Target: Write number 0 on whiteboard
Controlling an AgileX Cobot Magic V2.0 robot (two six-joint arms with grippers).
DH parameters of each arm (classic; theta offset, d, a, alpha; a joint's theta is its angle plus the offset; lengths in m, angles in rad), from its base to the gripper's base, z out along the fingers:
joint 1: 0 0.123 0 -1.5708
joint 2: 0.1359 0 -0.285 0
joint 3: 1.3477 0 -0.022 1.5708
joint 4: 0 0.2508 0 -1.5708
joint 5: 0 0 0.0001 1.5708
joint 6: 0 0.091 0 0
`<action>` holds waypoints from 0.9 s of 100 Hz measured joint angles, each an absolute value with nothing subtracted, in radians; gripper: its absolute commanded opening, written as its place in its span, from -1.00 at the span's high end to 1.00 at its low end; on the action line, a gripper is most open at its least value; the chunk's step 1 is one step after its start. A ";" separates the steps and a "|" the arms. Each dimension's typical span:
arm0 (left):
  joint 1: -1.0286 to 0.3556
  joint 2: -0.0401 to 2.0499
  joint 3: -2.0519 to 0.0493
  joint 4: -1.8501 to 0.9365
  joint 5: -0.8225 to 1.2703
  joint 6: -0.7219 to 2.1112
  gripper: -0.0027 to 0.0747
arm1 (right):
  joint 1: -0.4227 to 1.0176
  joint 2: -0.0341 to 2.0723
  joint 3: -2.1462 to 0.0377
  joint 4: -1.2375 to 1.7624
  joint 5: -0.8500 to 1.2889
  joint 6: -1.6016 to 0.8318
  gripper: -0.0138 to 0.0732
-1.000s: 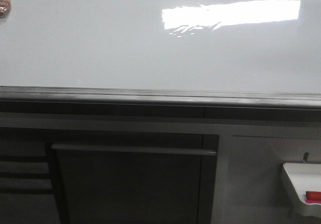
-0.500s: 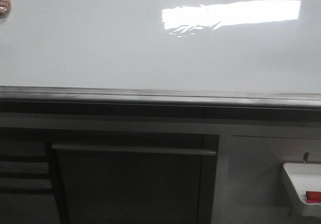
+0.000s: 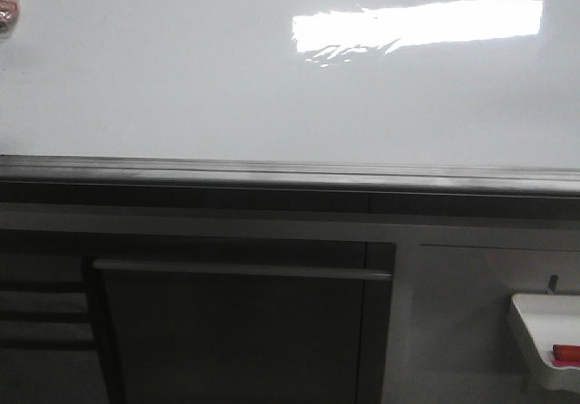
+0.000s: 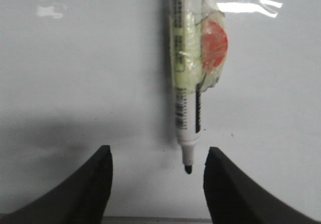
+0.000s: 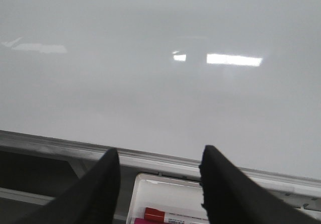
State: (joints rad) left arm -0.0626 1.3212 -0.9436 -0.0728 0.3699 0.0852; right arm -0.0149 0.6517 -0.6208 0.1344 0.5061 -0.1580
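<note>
The fingers of my left gripper don't reach the marker's taped body point(image 4: 187, 58) and are beside its black tip point(image 4: 188, 169), so they need to move toward the body before closing on the marker.
The whiteboard point(image 3: 181, 78) fills the upper front view above its grey rail point(image 3: 272, 173); no number 0 shows on it in any view. Neither gripper shows in the front view. In the left wrist view a white marker point(image 4: 185, 108) with a black tip lies against the whiteboard point(image 4: 75, 83), wrapped in clear tape with a red disc point(image 4: 214, 43). My left gripper point(image 4: 158, 152) is open and empty; the marker tip is just beyond the gap, nearer one finger. My right gripper point(image 5: 160, 151) is open and empty before the whiteboard point(image 5: 150, 83).
A small white tray point(image 3: 535, 318) holding a red marker point(image 3: 566, 353) hangs below the rail at the lower right; it shows between my right fingers point(image 5: 165, 191). A dark cabinet with a grey bar handle point(image 3: 240, 271) stands under the board. A reddish object point(image 3: 7, 10) sits at the board's upper left edge.
</note>
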 measured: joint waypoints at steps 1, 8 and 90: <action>-0.067 1.324 -0.945 -0.073 0.368 0.085 -0.02 | -0.015 0.652 -0.621 0.134 0.506 -0.158 -0.08; -0.089 1.351 -0.962 -0.073 0.365 0.089 -0.02 | -0.015 0.652 -0.621 0.134 0.506 -0.158 -0.08; -0.107 1.468 -1.024 -0.073 0.331 0.093 0.53 | -0.015 0.652 -0.621 0.132 0.488 -0.158 -0.08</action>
